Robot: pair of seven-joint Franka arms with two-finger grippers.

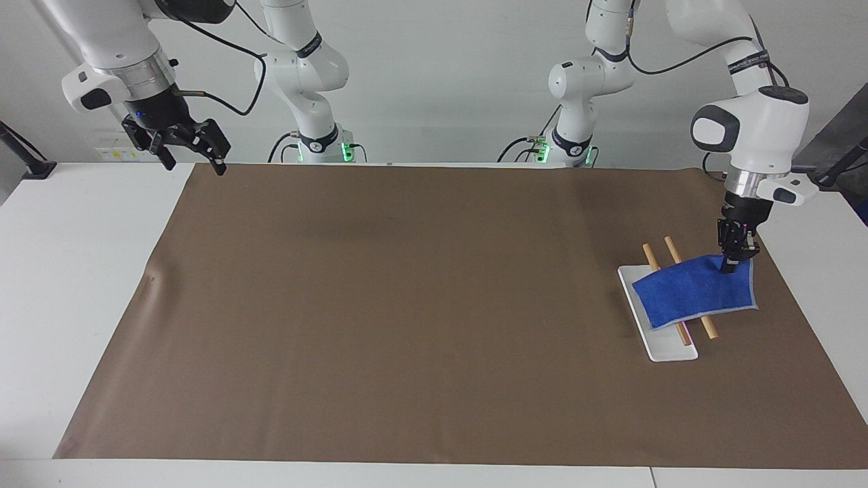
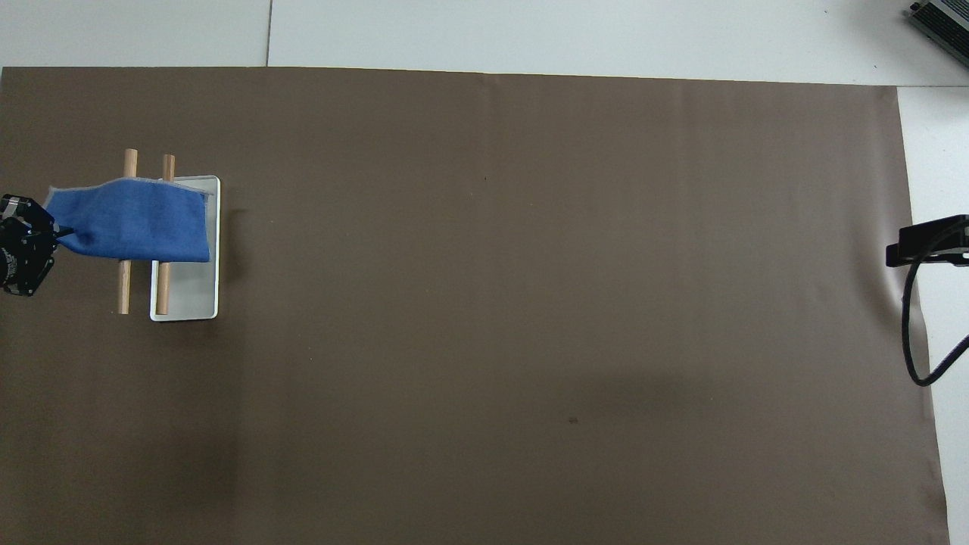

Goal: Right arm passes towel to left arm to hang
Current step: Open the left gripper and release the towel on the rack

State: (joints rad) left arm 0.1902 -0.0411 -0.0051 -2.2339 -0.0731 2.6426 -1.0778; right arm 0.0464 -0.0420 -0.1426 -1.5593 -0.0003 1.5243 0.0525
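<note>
My left gripper is ready to open, because the blue towel's long edge [image 2: 145,259] lies squarely across both wooden bars, so the towel would stay draped over them.
The blue towel [image 1: 692,293] [image 2: 132,223] lies draped across the two wooden bars [image 1: 706,327] [image 2: 123,286] of a rack with a white base [image 1: 668,349] [image 2: 189,291], toward the left arm's end of the table. My left gripper [image 1: 728,266] [image 2: 57,229] points down and is shut on the towel's edge, just off the outer bar, holding that end slightly raised. My right gripper [image 1: 193,161] waits open and empty, high over the mat's corner at the right arm's end.
A brown mat [image 1: 407,305] [image 2: 530,303] covers most of the white table [image 1: 68,271]. A black part and cable [image 2: 927,242] of the right arm show at the overhead view's edge. The rack is the only object on the mat.
</note>
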